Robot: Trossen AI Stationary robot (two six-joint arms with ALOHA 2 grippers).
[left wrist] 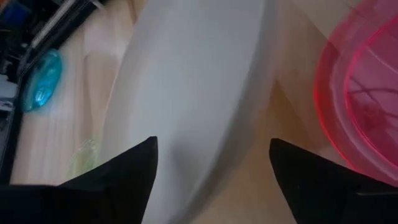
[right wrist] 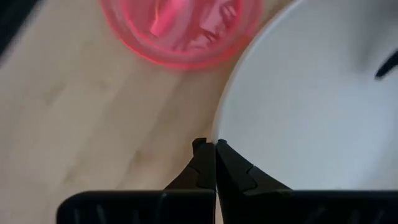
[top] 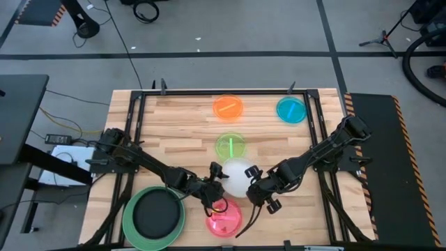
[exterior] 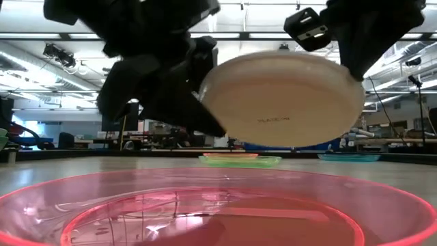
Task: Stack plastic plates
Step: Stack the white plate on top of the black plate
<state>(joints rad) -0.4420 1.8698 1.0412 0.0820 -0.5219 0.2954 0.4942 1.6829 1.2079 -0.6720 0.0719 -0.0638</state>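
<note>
I will grab the white plate by its free rim (top: pixel 226 186) with my left gripper next. Then the white plate can be stacked inside the black plate (top: pixel 155 213).
A white plate (top: pixel 237 174) hangs tilted above the table, just beyond a pink translucent plate (top: pixel 224 217) that lies flat near the front edge. My right gripper (right wrist: pixel 215 148) is shut on the white plate's rim. My left gripper (left wrist: pixel 212 142) stands open at the plate's opposite side, with the rim (left wrist: pixel 249 112) running between its fingers. A black plate (top: pixel 155 213) lies inside a large green plate (top: pixel 132 226) at the front left. Lime (top: pixel 230 146), orange (top: pixel 228 107) and cyan (top: pixel 291 109) plates lie flat farther back. My right gripper pinches the white plate's rim (right wrist: pixel 221 133) between its two fingertips, on the side toward the table's right, slanting down from the right. The plate (exterior: pixel 283 99) is lifted clear and tilted, its underside toward the table's near edge. Whether my left gripper touches the plate cannot be told.
A black frame (top: pixel 317 132) runs around the wooden table top. Bare wood lies between the green plate and the lime plate and along the right side of the table.
</note>
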